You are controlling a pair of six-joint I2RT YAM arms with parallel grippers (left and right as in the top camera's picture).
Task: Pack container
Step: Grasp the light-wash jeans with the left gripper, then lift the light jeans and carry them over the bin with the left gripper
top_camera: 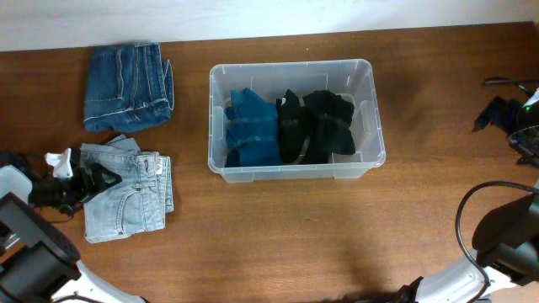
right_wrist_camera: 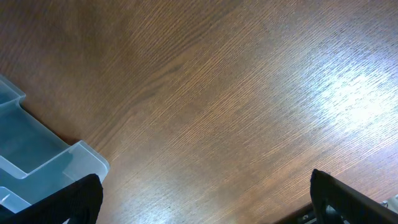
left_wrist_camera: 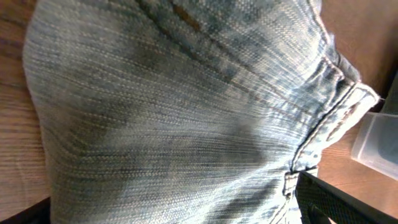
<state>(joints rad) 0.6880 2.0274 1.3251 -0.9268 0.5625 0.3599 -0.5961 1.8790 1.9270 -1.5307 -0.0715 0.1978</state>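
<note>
The left gripper should grab the light-blue jeans next, taking them by the middle of their folded body [top_camera: 120, 192]. The waistband then stays free to drape into the container [top_camera: 290, 67].
The clear container [top_camera: 290, 67] stands at the table's middle and holds a folded blue garment [top_camera: 251, 128] and two black garments [top_camera: 316, 124]. Light blue jeans [top_camera: 130, 194] lie folded at the left front. My left gripper [top_camera: 93, 178] is down at their left edge; in the left wrist view the jeans [left_wrist_camera: 174, 106] fill the frame between its spread fingers [left_wrist_camera: 180, 214]. It looks open. My right gripper [top_camera: 498, 114] hovers at the far right, open and empty [right_wrist_camera: 205, 199] over bare wood, with a container corner [right_wrist_camera: 37, 155] at its left.
Dark blue jeans [top_camera: 126, 84] lie folded at the back left, behind the light ones. A black cable [top_camera: 472, 210] loops at the right front. Bare wood lies in front of and to the right of the container.
</note>
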